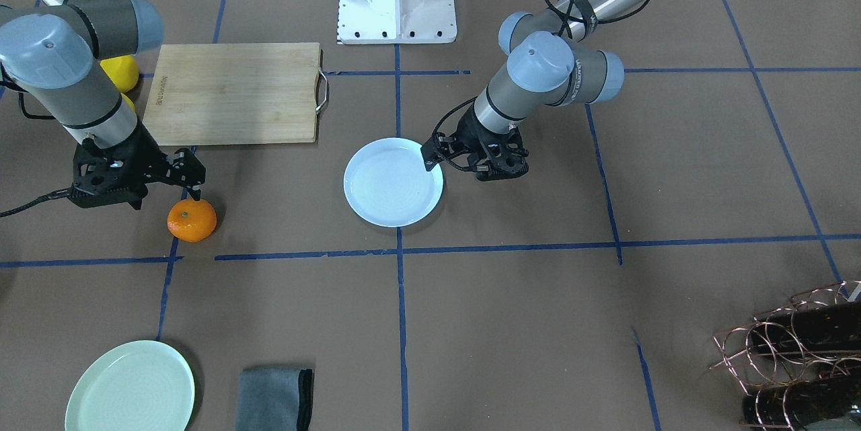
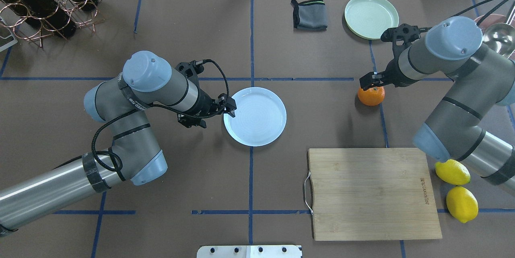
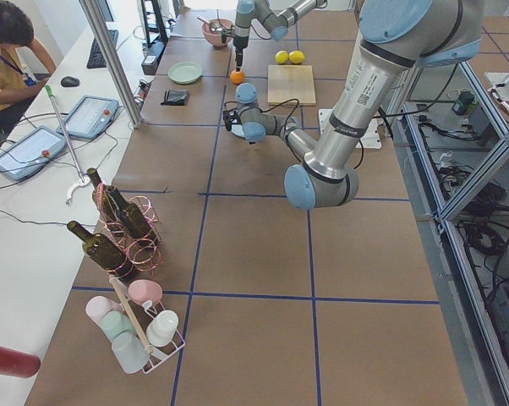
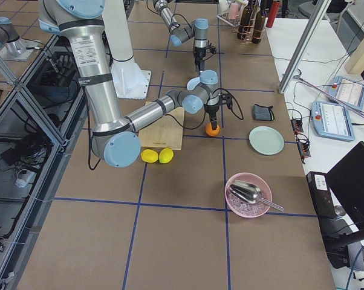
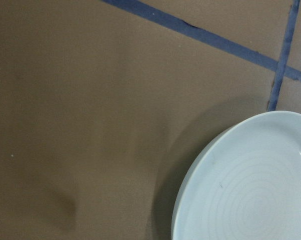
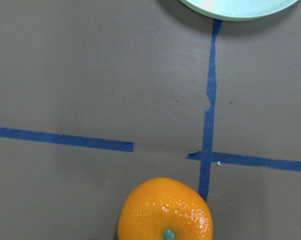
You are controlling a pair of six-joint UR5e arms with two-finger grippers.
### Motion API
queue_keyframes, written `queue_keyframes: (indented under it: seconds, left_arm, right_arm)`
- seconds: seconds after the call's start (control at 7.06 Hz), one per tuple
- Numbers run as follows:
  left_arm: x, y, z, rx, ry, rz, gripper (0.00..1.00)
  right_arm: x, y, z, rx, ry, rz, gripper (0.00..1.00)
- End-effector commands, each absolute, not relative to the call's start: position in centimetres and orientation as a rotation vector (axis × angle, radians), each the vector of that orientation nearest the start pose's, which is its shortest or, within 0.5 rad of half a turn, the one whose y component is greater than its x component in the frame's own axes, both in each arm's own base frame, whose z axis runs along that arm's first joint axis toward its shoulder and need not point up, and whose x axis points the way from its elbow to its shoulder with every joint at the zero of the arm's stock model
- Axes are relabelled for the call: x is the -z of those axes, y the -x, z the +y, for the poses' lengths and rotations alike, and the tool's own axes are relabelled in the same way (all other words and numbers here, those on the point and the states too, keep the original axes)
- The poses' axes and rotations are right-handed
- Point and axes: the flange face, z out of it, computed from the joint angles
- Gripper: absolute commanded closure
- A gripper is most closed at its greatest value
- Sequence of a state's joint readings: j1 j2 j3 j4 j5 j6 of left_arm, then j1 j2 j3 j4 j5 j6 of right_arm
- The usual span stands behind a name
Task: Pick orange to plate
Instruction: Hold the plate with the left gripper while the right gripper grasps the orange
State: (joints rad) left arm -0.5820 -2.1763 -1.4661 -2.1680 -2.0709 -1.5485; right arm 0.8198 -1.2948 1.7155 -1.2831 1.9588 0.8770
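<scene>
I need to set the orange on the white plate, so next I should pick it up by its round body with my right gripper.
The orange rests on the brown table, and it fills the bottom edge of the right wrist view. My right gripper hangs just above it, open, with nothing between its fingers. The white plate lies at the table's middle, well apart from the orange. My left gripper hovers at that plate's rim, open and empty. The left wrist view shows only the plate's edge and bare table.
A bamboo cutting board lies near the robot's base, with two lemons beside it under the right arm. A mint-green plate and a grey cloth sit at the far edge. A bottle rack stands at the far left.
</scene>
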Motion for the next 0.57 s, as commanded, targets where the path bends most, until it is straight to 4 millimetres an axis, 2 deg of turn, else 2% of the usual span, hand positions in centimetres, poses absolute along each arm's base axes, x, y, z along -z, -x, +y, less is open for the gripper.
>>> queue_keyframes:
  seconds: [0.0,0.28,0.42]
  left_arm:
    - [-26.9,-54.2,-46.0,0.22,0.104,1.171,0.0]
    - [-26.8,-54.1,-46.0,0.224,0.098,1.173,0.0]
    - [-26.8,-54.1,-45.9,0.221,0.098,1.173,0.0]
  right_arm:
    - [-42.3,35.6,-51.5,-0.014,-0.192,-0.749,0.0]
    - [-42.3,37.1,-51.7,0.001,-0.183,-0.746,0.0]
    - [-43.1,37.3,-51.8,0.0,-0.173,-0.737,0.0]
